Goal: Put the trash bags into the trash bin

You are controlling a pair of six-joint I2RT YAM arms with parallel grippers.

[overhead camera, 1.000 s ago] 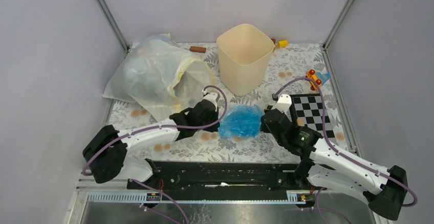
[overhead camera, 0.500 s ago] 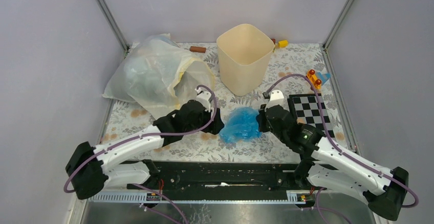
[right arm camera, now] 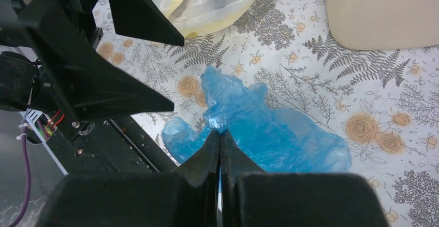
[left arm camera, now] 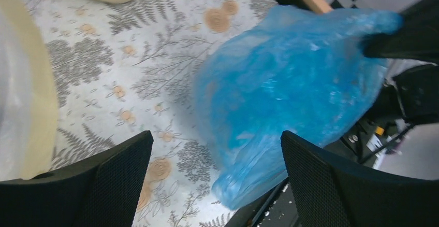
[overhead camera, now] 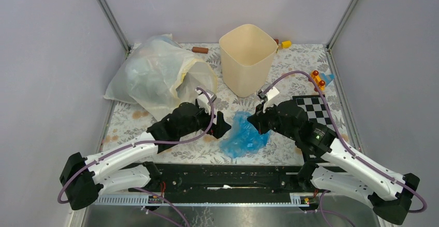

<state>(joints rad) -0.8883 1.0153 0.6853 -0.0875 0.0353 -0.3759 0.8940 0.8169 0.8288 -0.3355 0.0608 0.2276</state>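
Observation:
Table shows between my fingers and the bag's raised fold (overhead camera: 240,119), so it is too early to close. My left gripper moves toward the fold, before it closes on it.
The light-blue trash bag (overhead camera: 242,135) hangs crumpled from my right gripper (overhead camera: 252,119), its lower end trailing to the table's front edge. In the right wrist view the gripper (right arm camera: 221,132) is shut on a pinched peak of the bag (right arm camera: 282,136). My left gripper (overhead camera: 221,124) stands open just left of the bag; in its wrist view the gripper (left arm camera: 216,136) has nothing clamped between its jaws, with the bag (left arm camera: 295,76) ahead and to the right. The cream trash bin (overhead camera: 247,56) stands upright behind, and only its base shows in the right wrist view (right arm camera: 383,9).
A large clear and pale-yellow plastic bag (overhead camera: 160,76) lies at the back left, close to the left arm. A checkerboard (overhead camera: 316,110) sits under the right arm. Small toys (overhead camera: 318,77), a yellow block (overhead camera: 284,44) and a brown cylinder (overhead camera: 200,50) lie near the back edge.
My left gripper has opened, let go of the blue bag and drawn back slightly. My right gripper, still shut on the bag, has risen and pulled it up into a hanging shape.

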